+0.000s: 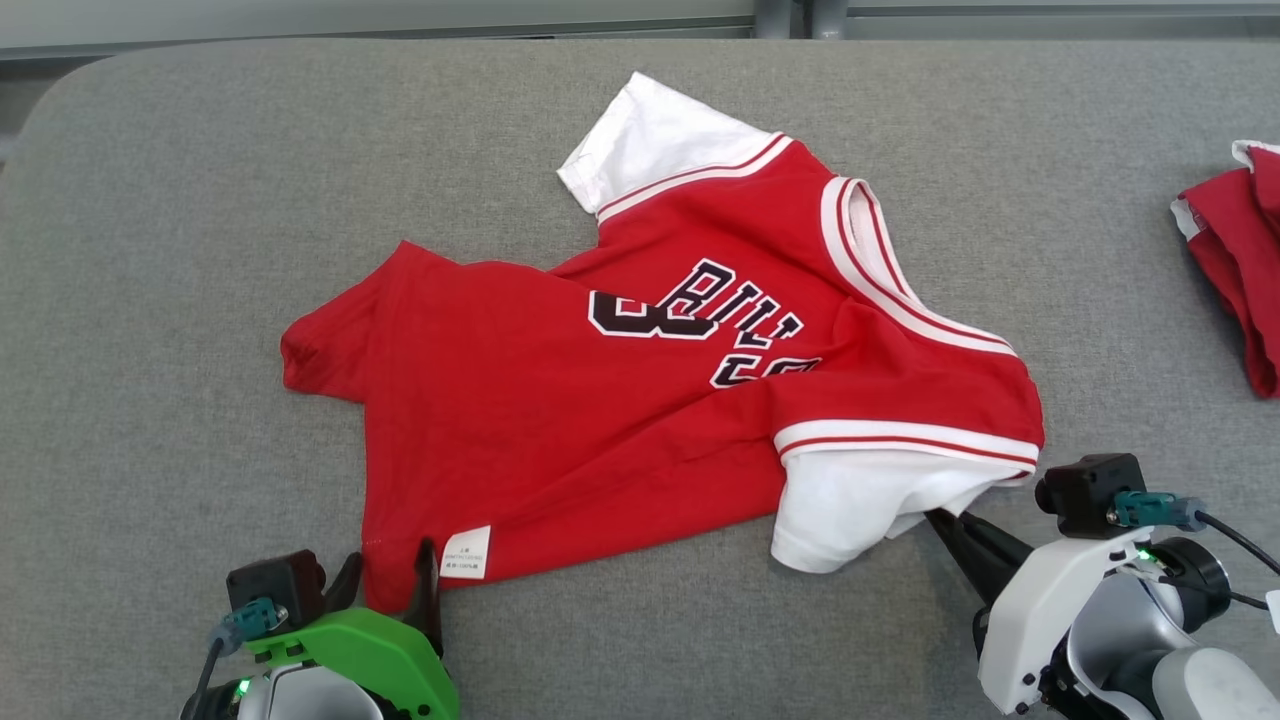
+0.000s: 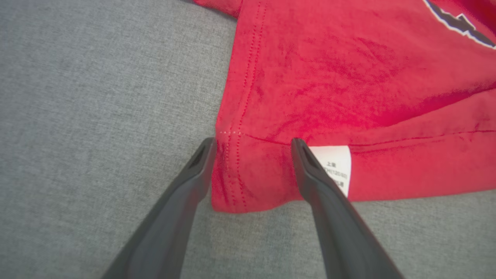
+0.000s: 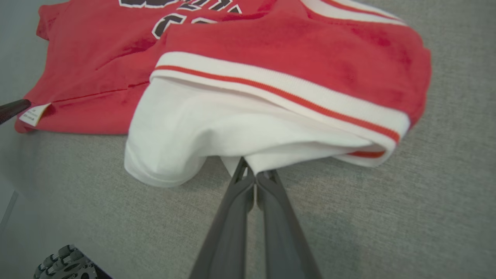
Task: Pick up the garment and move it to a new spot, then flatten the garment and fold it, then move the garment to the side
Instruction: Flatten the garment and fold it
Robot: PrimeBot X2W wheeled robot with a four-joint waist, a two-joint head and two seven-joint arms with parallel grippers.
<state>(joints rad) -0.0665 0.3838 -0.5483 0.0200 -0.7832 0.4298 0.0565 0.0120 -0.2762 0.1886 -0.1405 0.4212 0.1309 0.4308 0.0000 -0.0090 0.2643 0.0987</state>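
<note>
My left gripper is going to grab the garment's loose hem corner next, right beside the care label, because the garment's red body [image 1: 504, 408] [image 2: 321, 79] is lying slack and creased.
The garment [image 1: 600, 430] is a red jersey with white sleeves and black lettering, lying crumpled on the grey padded surface [image 1: 200, 200]. My left gripper [image 1: 390, 560] is open at the garment's near-left hem corner. In the left wrist view that gripper [image 2: 252, 143] has a finger on either side of the red hem [image 2: 348, 77], right by a white care label [image 2: 337, 166]. My right gripper [image 1: 935, 517] is shut on the edge of the near white sleeve. In the right wrist view its fingers [image 3: 252, 172] meet under the white cloth of the garment [image 3: 271, 42].
A second red garment [image 1: 1235, 260] lies bunched at the far right edge of the surface. The surface's rounded back-left corner [image 1: 60, 90] and back edge run along the top. One left finger [image 3: 13, 110] shows in the right wrist view.
</note>
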